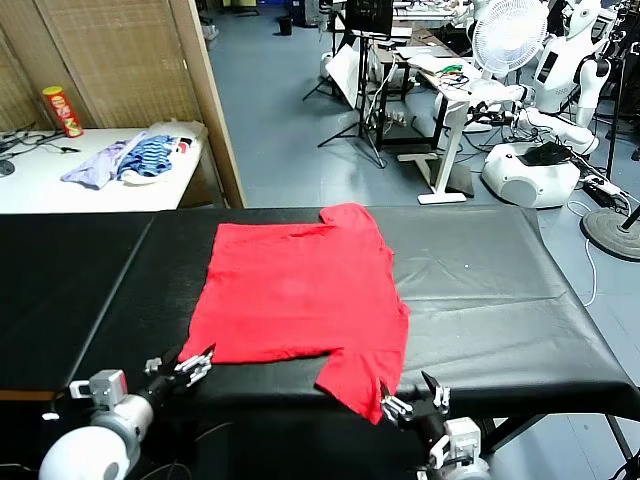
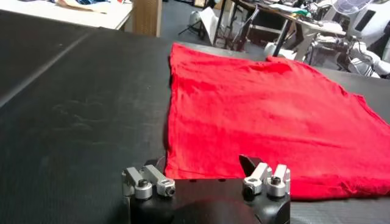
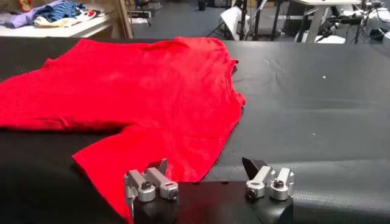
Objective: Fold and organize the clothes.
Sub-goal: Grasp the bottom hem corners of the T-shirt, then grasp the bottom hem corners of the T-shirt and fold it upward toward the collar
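The red T-shirt will next be grabbed by its sleeve's cuff [image 1: 366, 404] with my right gripper. Then the sleeve can be folded in over the T-shirt's body [image 1: 290, 290].
The clothes, a bright red T-shirt [image 1: 300, 290], lie spread flat on the black table [image 1: 480, 290] with the plain side up. One sleeve reaches the front edge and the other points to the far side. My left gripper [image 1: 195, 362] is open at the front edge, just short of the shirt's near left corner; in the left wrist view the left gripper [image 2: 202, 161] faces the shirt [image 2: 256, 109]. My right gripper [image 1: 415, 395] is open beside the near sleeve's tip; in the right wrist view the right gripper [image 3: 205, 164] has the shirt [image 3: 140, 85] in front of it. Neither holds anything.
A white side table [image 1: 40, 185] at the back left holds a lilac garment [image 1: 95, 165], a blue-striped garment [image 1: 150, 157] and a red can [image 1: 62, 110]. A wooden partition [image 1: 215, 100] stands behind. Desks, a fan [image 1: 510, 35] and another robot [image 1: 560, 90] stand far right.
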You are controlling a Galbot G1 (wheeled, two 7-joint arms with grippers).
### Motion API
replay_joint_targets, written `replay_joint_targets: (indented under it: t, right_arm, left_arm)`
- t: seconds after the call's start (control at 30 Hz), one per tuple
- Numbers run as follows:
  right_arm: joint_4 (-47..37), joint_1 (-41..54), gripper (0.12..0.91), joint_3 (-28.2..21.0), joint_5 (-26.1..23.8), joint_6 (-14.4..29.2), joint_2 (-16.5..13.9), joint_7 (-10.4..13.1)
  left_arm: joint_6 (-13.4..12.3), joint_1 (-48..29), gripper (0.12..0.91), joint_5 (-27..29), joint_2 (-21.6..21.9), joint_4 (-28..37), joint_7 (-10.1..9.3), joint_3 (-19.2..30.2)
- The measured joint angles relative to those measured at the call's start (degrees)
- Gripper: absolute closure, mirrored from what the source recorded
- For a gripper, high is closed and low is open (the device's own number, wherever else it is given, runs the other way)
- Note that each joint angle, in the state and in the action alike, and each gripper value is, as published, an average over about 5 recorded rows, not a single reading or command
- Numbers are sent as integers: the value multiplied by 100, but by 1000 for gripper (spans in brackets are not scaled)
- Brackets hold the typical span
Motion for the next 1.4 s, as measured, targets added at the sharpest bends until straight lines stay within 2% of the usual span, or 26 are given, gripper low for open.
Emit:
replay_joint_targets:
  t: [0.1,0.27,0.37,0.47,0.53,0.63,0.73,0.87,1.07,1.23,1.4]
  right_arm:
    - [-52,24,275,-37,-27,3,4,5]
    - [-175,45,499,-108,-47,0,44,24]
    - [-224,42,661,-145,-49,5,68,24]
    - [-250,46,825,-158,-52,-7,87,24]
    - [-249,42,888,-148,-48,-25,90,39]
    - [-208,3,903,-115,36,-59,89,179]
    - [-109,-78,903,-47,167,-135,92,376]
    - [146,-272,903,99,254,-259,61,461]
    - [579,-499,903,335,452,-218,-90,370]
    - [539,-221,903,490,797,39,-213,348]
    - [-48,528,903,469,1089,566,-399,167]
  left_arm:
    - [-37,-4,232,-10,-1,50,5,-10]
    - [-117,-4,254,-25,2,176,5,-12]
    - [-135,15,369,-11,3,219,8,-3]
    - [-145,37,536,39,-2,219,15,17]
    - [-154,42,654,85,-13,214,21,29]
    - [-175,44,812,130,-33,207,36,46]
    - [-224,73,899,171,-63,173,43,62]
    - [-281,195,905,238,-135,13,17,18]
    - [-311,698,905,186,-234,-455,4,-171]
    - [-643,934,905,59,-309,-739,11,-174]
    - [-1046,495,905,224,-356,-610,131,-61]
